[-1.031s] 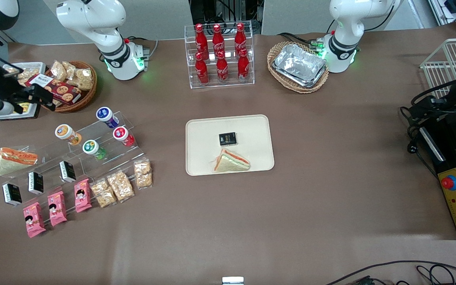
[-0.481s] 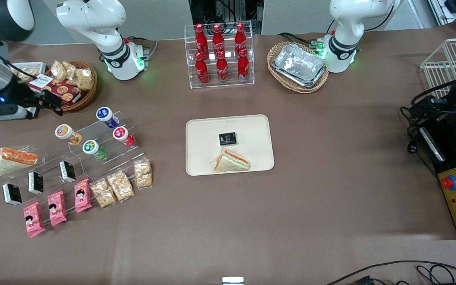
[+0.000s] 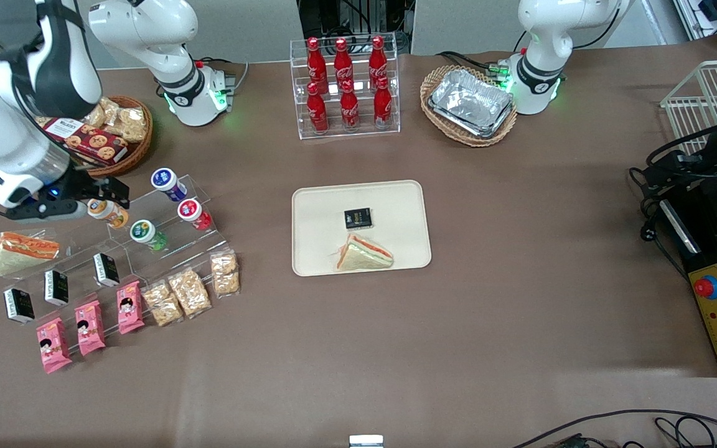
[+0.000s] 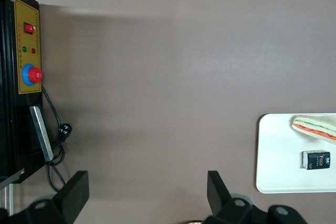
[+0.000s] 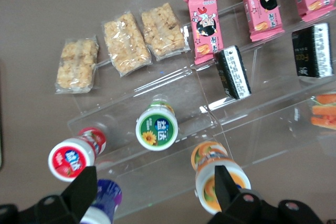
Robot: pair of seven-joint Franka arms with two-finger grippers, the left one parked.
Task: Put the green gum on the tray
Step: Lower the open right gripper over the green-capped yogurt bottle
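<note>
My right gripper is to place the gum on the tray (image 3: 361,291), so next it needs to grab the green gum by its white-lidded canister body (image 3: 147,235).
The green gum (image 3: 145,233) is a small green canister with a white lid, lying on a clear acrylic stepped stand (image 3: 147,246) toward the working arm's end of the table. It also shows in the right wrist view (image 5: 156,125). The beige tray (image 3: 396,196) lies at the table's middle and holds a small black box (image 3: 358,218) and a wrapped sandwich (image 3: 363,253). My right gripper (image 3: 109,194) is open and empty, hovering above the stand over the orange canister (image 3: 106,211), a little farther from the front camera than the green gum. Its fingers (image 5: 81,187) straddle empty stand.
On the stand are a red canister (image 3: 193,213), a blue canister (image 3: 167,181), black boxes (image 3: 106,269), pink packets (image 3: 89,326), snack bags (image 3: 189,291) and a sandwich (image 3: 22,250). A wicker basket of snacks (image 3: 112,134), a cola bottle rack (image 3: 346,87) and foil trays (image 3: 470,102) stand farther back.
My right arm has lowered toward the stand, and the gripper now hovers over the orange canister. Nothing on the table has moved.
</note>
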